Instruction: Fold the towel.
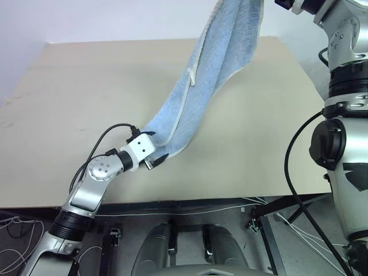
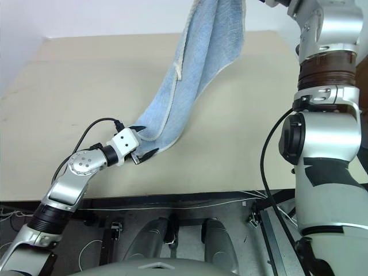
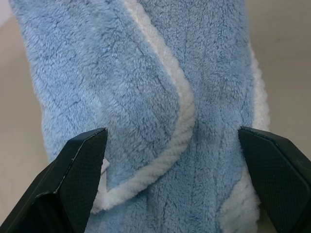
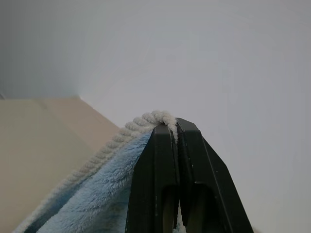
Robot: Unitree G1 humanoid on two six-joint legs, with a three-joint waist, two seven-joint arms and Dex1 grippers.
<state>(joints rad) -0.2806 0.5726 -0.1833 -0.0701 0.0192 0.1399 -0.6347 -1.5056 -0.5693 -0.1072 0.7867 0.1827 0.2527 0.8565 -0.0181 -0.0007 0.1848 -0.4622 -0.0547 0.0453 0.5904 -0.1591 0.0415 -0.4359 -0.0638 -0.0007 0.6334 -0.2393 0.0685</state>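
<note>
The towel's end bunches into slack folds, so the left gripper will next take hold of the towel's lower end by the curved cream hem (image 3: 167,158) that stands up there.
The light blue towel (image 1: 213,75) with cream edging hangs in a long slanted drape. My right gripper (image 4: 176,125), raised high at the far right, is shut on its corded top edge. The towel's lower end (image 2: 158,129) reaches down to the beige table (image 1: 86,86) near the front. My left gripper (image 3: 172,138) is open there, low over the table. Its two black fingers (image 3: 82,165) stand wide apart on either side of the towel's bottom folds (image 3: 160,97), and the cloth lies between them without being pinched. A small white loop (image 1: 191,76) shows on the towel's left edge.
The table's front edge (image 1: 172,202) runs just below my left arm. Under it are metal frame parts and loose cables (image 1: 287,221). Bare tabletop stretches to the left and behind the towel.
</note>
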